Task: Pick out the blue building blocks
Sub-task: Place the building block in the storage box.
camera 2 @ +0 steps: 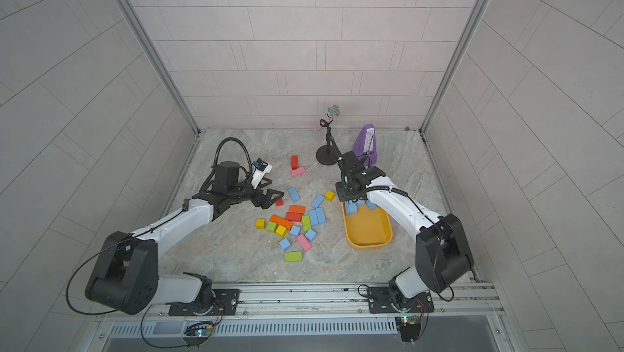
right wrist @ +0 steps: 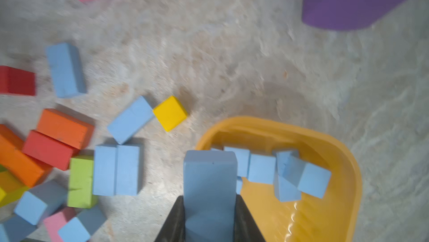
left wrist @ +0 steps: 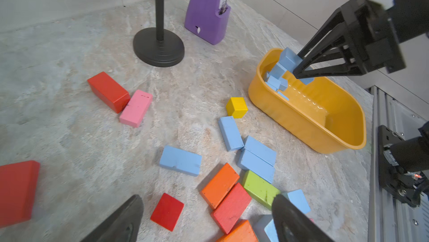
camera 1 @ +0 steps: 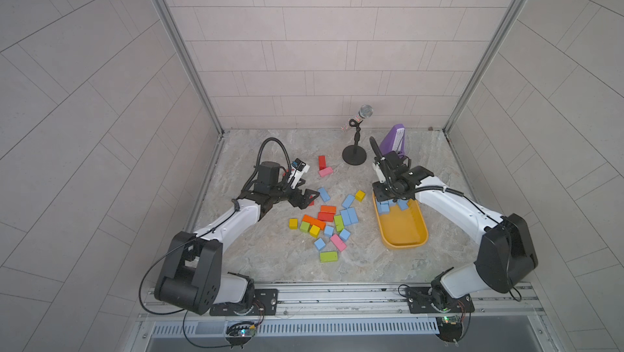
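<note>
The long blue brick is above the tub's rim, so it would drop short if I opened now. My right gripper should first lower the brick about 9 cm and move it about 4 cm back toward my base, farther over the tub.
Several light blue building blocks lie loose among the coloured blocks mid-table, among them a brick point(camera 1: 323, 194), a side-by-side pair point(camera 1: 349, 216) and a cube point(camera 1: 319, 244). More blue blocks point(right wrist: 261, 168) are heaped at the far end of the yellow tub point(camera 1: 405, 232). My right gripper point(right wrist: 210, 217) is shut on a long blue brick point(right wrist: 210, 178), which hangs over the tub's far rim; the left wrist view shows the same brick point(left wrist: 289, 58). At the pile's left edge my left gripper point(left wrist: 207, 200) hovers open over a small red block point(left wrist: 167, 211).
A microphone stand point(camera 1: 354, 154) and a purple metronome point(camera 1: 393, 139) stand at the back, close behind the right wrist. A red brick point(camera 1: 322, 162) and a pink brick point(camera 1: 325, 172) lie together at the back. Orange, green and yellow blocks point(camera 1: 314, 221) mix with the blue ones.
</note>
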Motion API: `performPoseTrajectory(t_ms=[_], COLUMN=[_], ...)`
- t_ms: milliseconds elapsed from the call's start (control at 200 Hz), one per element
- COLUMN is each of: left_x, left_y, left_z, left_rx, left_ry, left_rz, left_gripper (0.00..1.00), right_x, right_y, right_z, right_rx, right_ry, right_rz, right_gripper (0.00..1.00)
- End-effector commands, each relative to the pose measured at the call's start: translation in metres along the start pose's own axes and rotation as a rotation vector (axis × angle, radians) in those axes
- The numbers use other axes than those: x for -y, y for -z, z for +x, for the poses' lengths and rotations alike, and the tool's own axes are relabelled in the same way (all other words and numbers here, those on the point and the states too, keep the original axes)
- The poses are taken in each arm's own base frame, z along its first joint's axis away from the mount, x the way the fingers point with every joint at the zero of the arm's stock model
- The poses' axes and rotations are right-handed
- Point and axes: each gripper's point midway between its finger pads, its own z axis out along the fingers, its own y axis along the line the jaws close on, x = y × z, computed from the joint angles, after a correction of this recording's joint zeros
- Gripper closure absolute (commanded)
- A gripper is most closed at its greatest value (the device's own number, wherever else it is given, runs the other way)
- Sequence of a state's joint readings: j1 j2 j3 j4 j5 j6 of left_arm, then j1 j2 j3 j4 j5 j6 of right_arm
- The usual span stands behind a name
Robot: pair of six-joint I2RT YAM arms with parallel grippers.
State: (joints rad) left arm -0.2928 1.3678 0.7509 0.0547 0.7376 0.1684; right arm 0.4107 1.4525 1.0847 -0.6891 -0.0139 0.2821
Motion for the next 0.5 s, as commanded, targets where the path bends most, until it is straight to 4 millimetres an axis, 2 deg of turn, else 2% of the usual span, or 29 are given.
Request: performPoseTrajectory(t_ms=[0,85,200,490], left_x=[0.015,0.019,0.018,0.014], left_y=[-0.007,-0.010,-0.013,-0.014], left_z=[0.005,0.007,0.011,0.014], left_rx=[-0.031,-0.044,-0.053,-0.064], left_ry=[-0.071,-0.087,-0.085,-0.087], left_rz=[0.031,0.040,0.041,0.018], left_gripper=[0.08,0.08,0.08,0.08], right_x=[0.017,0.024,0.032,0.040], right_y=[-0.004,-0.012,-0.023,-0.044], right_z=[0.029,0.046,0.057,0.057], right_rx=[-0.050,-0.076,-0.104,-0.133], right_ry=[-0.056,-0.083,-0.105,-0.117], right_rz=[0.021,0.020,0.032,0.037], right_gripper=[0.76,0.76,0.75,0.71])
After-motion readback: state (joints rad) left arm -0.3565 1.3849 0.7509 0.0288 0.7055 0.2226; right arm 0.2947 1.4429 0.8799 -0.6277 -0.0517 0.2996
